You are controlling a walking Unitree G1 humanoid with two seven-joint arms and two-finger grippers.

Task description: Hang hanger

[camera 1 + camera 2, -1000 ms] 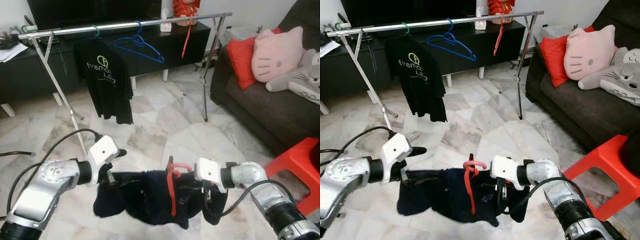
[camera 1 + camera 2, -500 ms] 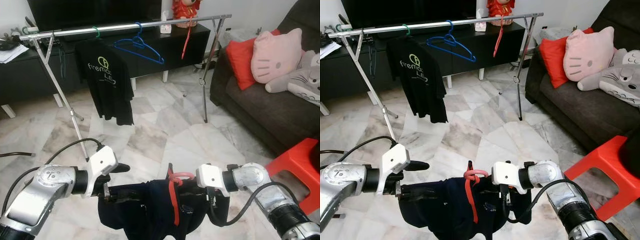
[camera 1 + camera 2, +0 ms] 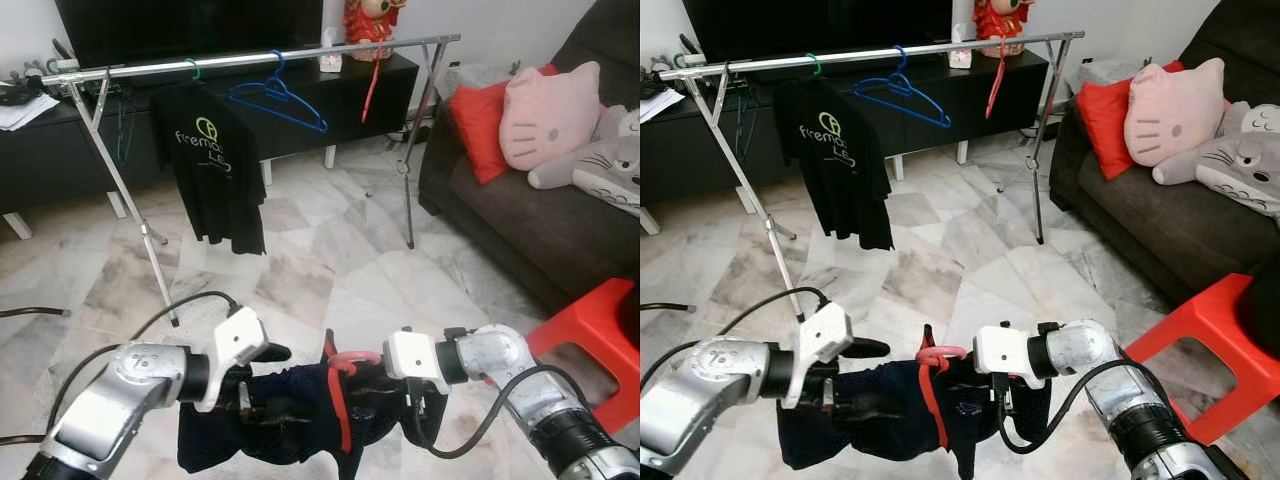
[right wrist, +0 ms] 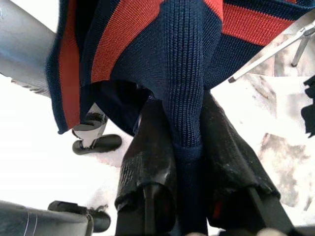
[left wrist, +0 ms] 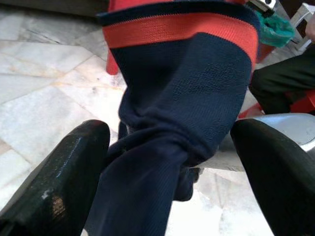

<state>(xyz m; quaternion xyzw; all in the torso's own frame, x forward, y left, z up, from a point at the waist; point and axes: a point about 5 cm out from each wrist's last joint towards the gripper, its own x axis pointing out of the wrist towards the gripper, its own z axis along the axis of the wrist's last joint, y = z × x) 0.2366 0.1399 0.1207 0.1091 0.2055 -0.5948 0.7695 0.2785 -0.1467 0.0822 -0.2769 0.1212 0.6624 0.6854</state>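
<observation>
The sweater spreads wide at its red band point(image 5: 184, 29). My left gripper needs to grab the sweater next by the bunched fold point(image 5: 160, 145), where the cloth gathers narrow.
A navy sweater point(image 3: 290, 415) with red stripes hangs low over the floor on a red hanger point(image 3: 348, 360), bunched between my two grippers. The left gripper point(image 5: 172, 132) is at the sweater's left end, fingers wide apart with a thick fold of cloth lying between them. At the right end, my right gripper point(image 4: 182, 103) points left, toward the left gripper, and is shut on a navy fold beside the hanger hook. Farther ahead stands a metal clothes rack point(image 3: 260, 58) carrying a black t-shirt point(image 3: 210, 165), a blue hanger point(image 3: 280, 95) and another red hanger point(image 3: 372, 75).
A dark sofa point(image 3: 510, 215) with a red cushion point(image 3: 478, 115) and plush toys lines the right side. A red stool point(image 3: 600, 320) stands close by my right arm. Behind the rack runs a black TV cabinet point(image 3: 330, 100). Marble floor point(image 3: 330, 250) lies open between me and the rack.
My left gripper has moved right, toward the right gripper, so the sweater now hangs bunched and narrower between them. The right gripper has barely shifted.
</observation>
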